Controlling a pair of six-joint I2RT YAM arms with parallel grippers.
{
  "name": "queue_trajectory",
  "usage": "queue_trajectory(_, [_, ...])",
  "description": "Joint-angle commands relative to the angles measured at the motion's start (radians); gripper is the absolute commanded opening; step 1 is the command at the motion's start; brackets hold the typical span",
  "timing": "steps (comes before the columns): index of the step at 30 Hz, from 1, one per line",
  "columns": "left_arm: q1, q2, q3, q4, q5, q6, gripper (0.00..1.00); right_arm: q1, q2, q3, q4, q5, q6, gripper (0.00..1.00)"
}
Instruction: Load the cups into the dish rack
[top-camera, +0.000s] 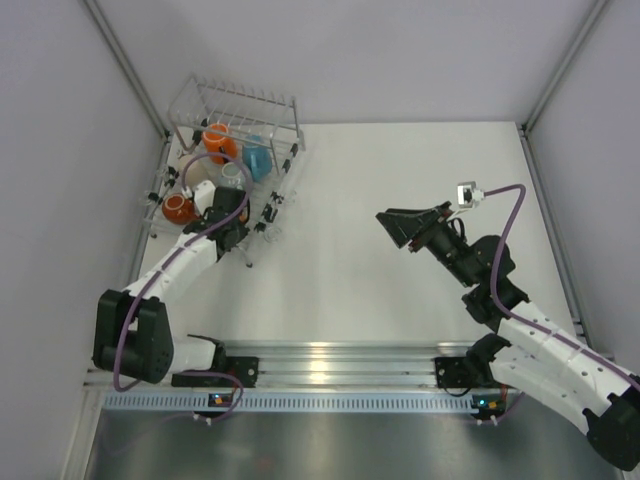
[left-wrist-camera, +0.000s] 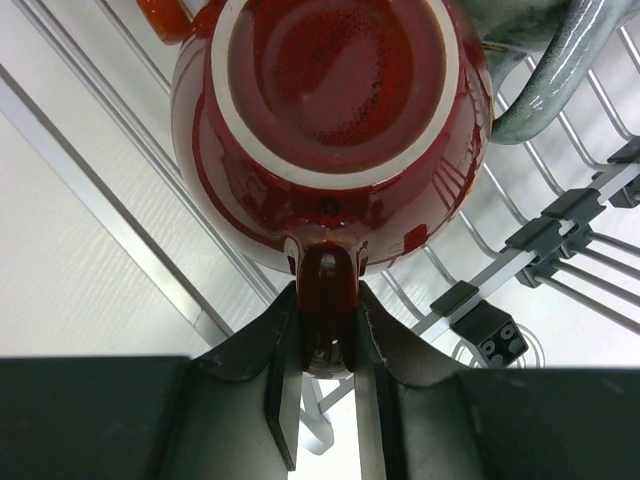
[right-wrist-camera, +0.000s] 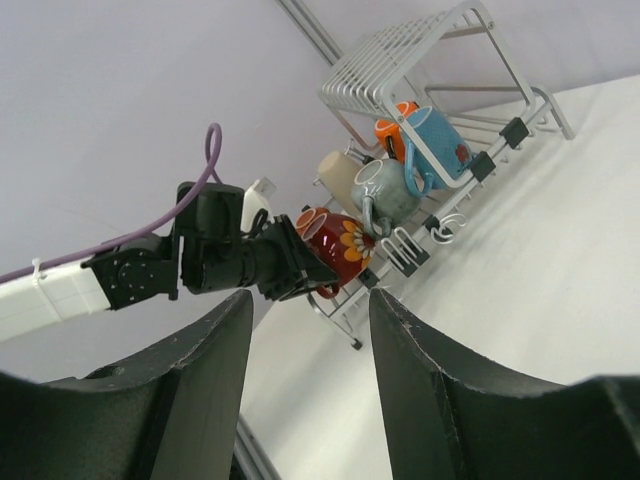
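Observation:
The dark red mug (top-camera: 177, 207) is above the rack's wires and would rest in the rack's near end, so my left gripper should release it.
The wire dish rack (top-camera: 240, 100) stands at the far left. My left gripper (left-wrist-camera: 328, 300) is shut on the handle of the dark red mug (left-wrist-camera: 330, 120), which lies at the rack's near end (left-wrist-camera: 560, 215), base toward the wrist camera. The top view shows that gripper (top-camera: 200, 207) beside the red mug (top-camera: 177, 207). In the rack sit an orange mug (top-camera: 218, 140), a light blue mug (top-camera: 257, 158), a beige tumbler (right-wrist-camera: 338, 172) and a grey-green mug (right-wrist-camera: 385, 190). No white red-handled cup shows. My right gripper (top-camera: 400, 225) is open and empty over mid-table, and in its own view (right-wrist-camera: 305, 310) it faces the rack (right-wrist-camera: 400, 60).
Grey walls close the table at the left, back and right. The rack sits close to the left wall. A metal rail (top-camera: 330, 355) with both arm bases runs along the near edge. A purple cable (top-camera: 170, 262) follows the left arm.

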Motion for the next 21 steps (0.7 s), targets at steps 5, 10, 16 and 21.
queue_trajectory(5, [0.004,0.004,0.023,0.079,-0.016,-0.010,0.27,-0.016,-0.017,0.052,0.001,0.005,-0.024,0.51])
queue_trajectory(10, [0.004,-0.011,0.014,0.079,-0.027,-0.018,0.38,-0.015,-0.023,0.050,-0.022,0.013,-0.023,0.51])
queue_trajectory(16, [0.004,-0.020,0.011,0.076,-0.008,-0.021,0.47,-0.016,-0.030,0.050,-0.034,0.017,-0.021,0.51])
queue_trajectory(21, [0.004,-0.071,0.015,0.070,0.002,-0.019,0.57,-0.015,-0.029,0.064,-0.068,0.020,-0.030,0.51])
